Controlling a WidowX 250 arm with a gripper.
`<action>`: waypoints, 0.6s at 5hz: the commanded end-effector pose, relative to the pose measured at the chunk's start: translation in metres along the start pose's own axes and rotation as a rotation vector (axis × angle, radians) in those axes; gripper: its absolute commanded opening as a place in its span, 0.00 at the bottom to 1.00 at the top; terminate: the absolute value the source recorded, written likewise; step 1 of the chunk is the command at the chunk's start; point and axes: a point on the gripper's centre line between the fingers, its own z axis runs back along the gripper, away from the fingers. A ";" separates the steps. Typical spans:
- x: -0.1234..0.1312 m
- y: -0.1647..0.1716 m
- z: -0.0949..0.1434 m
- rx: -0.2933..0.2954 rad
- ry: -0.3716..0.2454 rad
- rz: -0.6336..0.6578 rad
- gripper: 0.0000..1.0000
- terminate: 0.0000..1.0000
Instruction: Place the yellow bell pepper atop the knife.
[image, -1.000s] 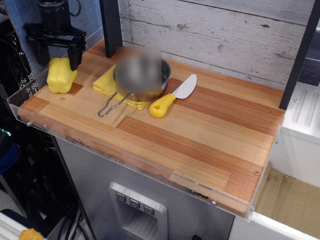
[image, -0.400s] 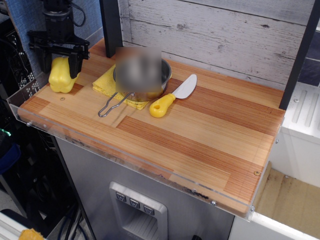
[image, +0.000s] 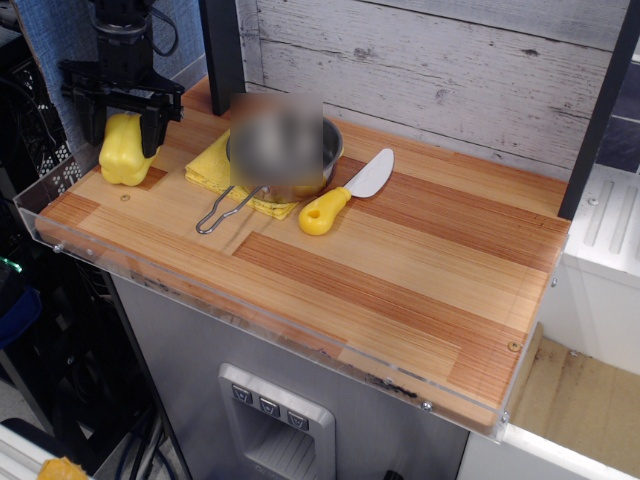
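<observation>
I will next grab the opposite sides of the yellow bell pepper (image: 126, 155) with my gripper. Then it can go on the knife (image: 350, 192).
The yellow bell pepper (image: 126, 155) stands on the far left corner of the wooden table (image: 400, 270). My gripper (image: 125, 125) hangs straight over it, open, with one black finger down each side of the pepper's top; the frames do not show whether the fingers touch it. The knife (image: 350, 192) lies flat near the middle of the table, with its silver blade pointing back-right and its yellow handle toward the front. It is well to the right of the gripper.
A steel pan (image: 285, 150), partly blurred, sits on a flat yellow cloth (image: 212, 165) between pepper and knife, its wire handle (image: 222, 212) pointing forward. A clear acrylic rim (image: 60, 195) edges the table. A dark post (image: 222, 50) and plank wall stand behind.
The gripper has come down and slightly right, from above the pepper to straddling its top. Pepper, knife and pan stay where they were.
</observation>
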 end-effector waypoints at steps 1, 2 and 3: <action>-0.016 -0.003 0.075 0.004 -0.140 0.028 0.00 0.00; -0.024 -0.031 0.115 0.034 -0.165 0.016 0.00 0.00; -0.032 -0.076 0.143 -0.005 -0.179 -0.112 0.00 0.00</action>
